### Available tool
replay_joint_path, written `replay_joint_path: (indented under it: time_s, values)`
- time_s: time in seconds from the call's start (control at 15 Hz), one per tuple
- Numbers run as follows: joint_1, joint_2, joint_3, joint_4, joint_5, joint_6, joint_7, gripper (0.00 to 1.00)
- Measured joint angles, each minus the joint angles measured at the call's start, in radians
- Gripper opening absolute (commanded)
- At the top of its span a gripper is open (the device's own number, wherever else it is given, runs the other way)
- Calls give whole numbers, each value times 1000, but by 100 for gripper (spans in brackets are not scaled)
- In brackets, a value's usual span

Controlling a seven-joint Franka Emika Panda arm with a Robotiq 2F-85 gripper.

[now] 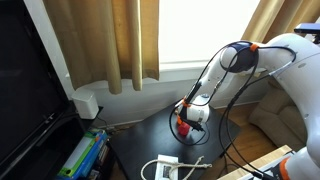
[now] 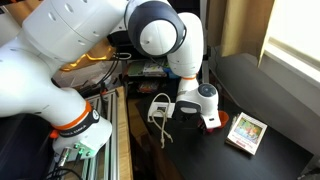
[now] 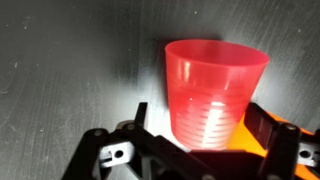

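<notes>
The lower part of the red cup stands between my fingers in the wrist view, so my gripper needs to close on the cup.
A red translucent plastic cup (image 3: 215,85) lies on its side on a dark table top (image 3: 70,80). My gripper (image 3: 200,120) is lowered around its lower part, one finger on each side. The fingers are spread. A gap shows between the left finger and the cup wall, and the right finger is close to or touching the cup. An orange patch shows behind the right finger. In both exterior views the gripper (image 1: 190,115) (image 2: 205,105) is down at the table, and only a bit of the red cup (image 1: 183,124) (image 2: 214,122) shows below it.
A flat white object with a rope over it lies near the gripper. A small stack of picture books (image 2: 247,131) lies on the table beside it. Stacked books (image 1: 85,155), a white box (image 1: 87,103), curtains (image 1: 110,40) and a sofa (image 1: 268,112) surround the table.
</notes>
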Motion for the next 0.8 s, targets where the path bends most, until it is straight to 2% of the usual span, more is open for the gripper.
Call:
replay_joint_path:
  time_s: [0.13,0.2,0.53,0.8]
  values:
    - [0,3,0,5,0,0,0,52]
    - [0,4,0,7,0,0,0,46]
    - [1,3,11,11,1,0,3,45]
    - [7,-8,55,9,2,0,5,45]
